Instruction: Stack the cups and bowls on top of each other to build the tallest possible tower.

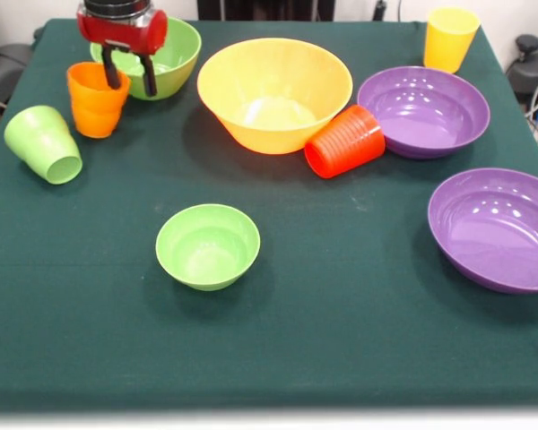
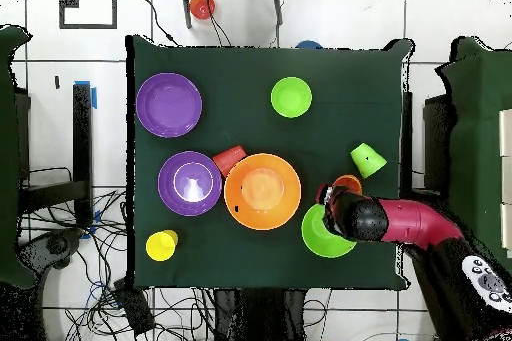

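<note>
The gripper needs to grab the orange cup (image 1: 96, 103) by its rim (image 1: 98, 68) next, so that it can start stacking the tower.
My gripper (image 1: 130, 75) hangs at the table's far left with its fingers apart, open. Its left finger (image 1: 111, 70) is over the rim of the upright orange cup (image 1: 96, 103); the other is in front of the medium light-green bowl (image 1: 172, 52). The light-green cup (image 1: 43, 143) lies on its side. The red cup (image 1: 345, 141) lies on its side against the large orange-yellow bowl (image 1: 273, 94). The yellow cup (image 1: 450, 38) stands at the far right. The small green bowl (image 1: 208, 245) and two purple bowls (image 1: 423, 111) (image 1: 498, 228) sit apart. No blue bowl or tower shows.
In the overhead view the arm (image 2: 400, 225) reaches in from the lower right, with the gripper (image 2: 330, 197) between the orange cup (image 2: 347, 184) and the medium green bowl (image 2: 320, 235). The green tablecloth (image 1: 341, 313) covers the table. Cables lie on the floor around it.
</note>
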You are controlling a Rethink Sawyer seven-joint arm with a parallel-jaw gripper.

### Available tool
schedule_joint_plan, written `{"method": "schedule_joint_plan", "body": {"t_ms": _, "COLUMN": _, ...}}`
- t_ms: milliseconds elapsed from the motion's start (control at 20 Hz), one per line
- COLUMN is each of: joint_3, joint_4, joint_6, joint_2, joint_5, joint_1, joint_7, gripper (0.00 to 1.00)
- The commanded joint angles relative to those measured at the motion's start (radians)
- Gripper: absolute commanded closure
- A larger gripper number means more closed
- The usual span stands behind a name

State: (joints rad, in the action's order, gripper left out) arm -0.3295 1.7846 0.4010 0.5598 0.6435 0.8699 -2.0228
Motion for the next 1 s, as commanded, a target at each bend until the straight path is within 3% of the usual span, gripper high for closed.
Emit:
{"method": "schedule_joint_plan", "body": {"t_ms": 50, "joint_3": -0.031, "joint_4": -0.069, "joint_6": -0.035, "joint_2": -0.054, "joint_5": 0.09, "joint_1": -0.008, "joint_7": 0.094, "gripper": 0.0}}
{"method": "schedule_joint_plan", "body": {"t_ms": 450, "joint_3": -0.025, "joint_4": -0.069, "joint_6": -0.04, "joint_2": -0.055, "joint_5": 0.096, "joint_1": -0.016, "joint_7": 0.09, "gripper": 0.0}}
{"method": "schedule_joint_plan", "body": {"t_ms": 650, "joint_3": -0.014, "joint_4": -0.08, "joint_6": -0.073, "joint_2": -0.041, "joint_5": 0.142, "joint_1": -0.04, "joint_7": 0.101, "gripper": 0.0}}
{"method": "schedule_joint_plan", "body": {"t_ms": 700, "joint_3": -0.023, "joint_4": -0.081, "joint_6": -0.073, "joint_2": -0.042, "joint_5": 0.153, "joint_1": -0.037, "joint_7": 0.097, "gripper": 1.0}}
{"method": "schedule_joint_plan", "body": {"t_ms": 1000, "joint_3": -0.01, "joint_4": -0.094, "joint_6": -0.079, "joint_2": -0.044, "joint_5": 0.187, "joint_1": -0.055, "joint_7": 0.077, "gripper": 1.0}}
